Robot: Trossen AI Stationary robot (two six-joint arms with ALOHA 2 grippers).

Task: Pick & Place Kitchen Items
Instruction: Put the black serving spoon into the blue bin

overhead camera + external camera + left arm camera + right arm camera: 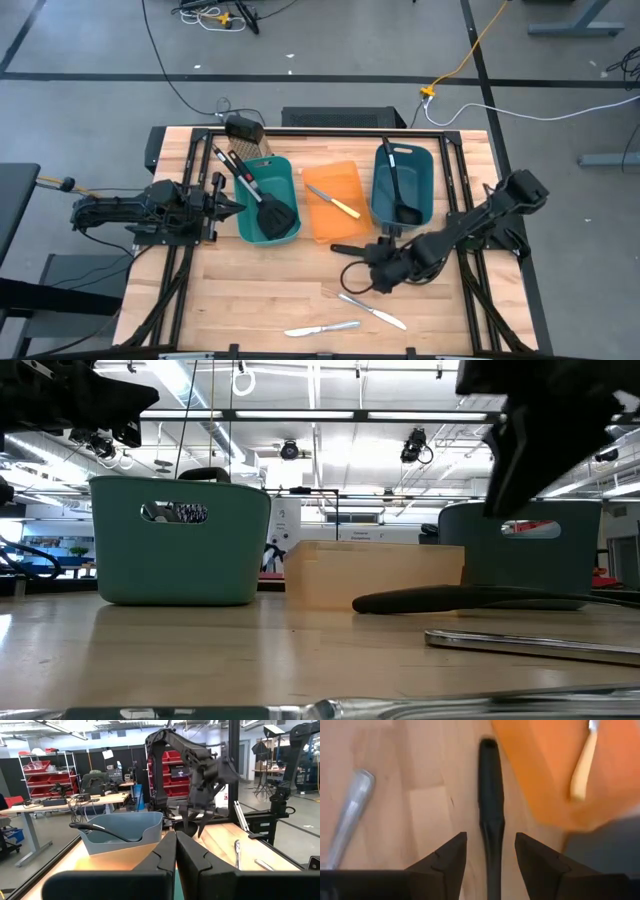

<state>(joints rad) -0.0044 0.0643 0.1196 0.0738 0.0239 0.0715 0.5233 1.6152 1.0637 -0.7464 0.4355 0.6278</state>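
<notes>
Next, my right gripper grabs the black utensil by its slim handle (493,851) beside the thicker grip (490,782) to pick the utensil up for placing.
A black utensil lies flat on the table by its long handle (345,248), just near the orange bin; it also shows in the low view (450,600) and the right wrist view (490,795). My right gripper (372,258) (490,842) is open and hangs above that handle, one finger on either side, clear of it. My left gripper (232,205) (175,850) is shut and empty beside the left teal bin (290,170). Two silver knives (375,310) (322,327) lie on the table near its front edge. A yellow-handled knife (340,203) lies in the orange bin (325,228).
The left teal bin holds a black slotted spatula (275,215) and another black utensil (235,165). The right blue-green bin (378,190) holds a black ladle (400,190). One silver knife (347,820) lies close beside my right gripper. Bare wood lies at the front left.
</notes>
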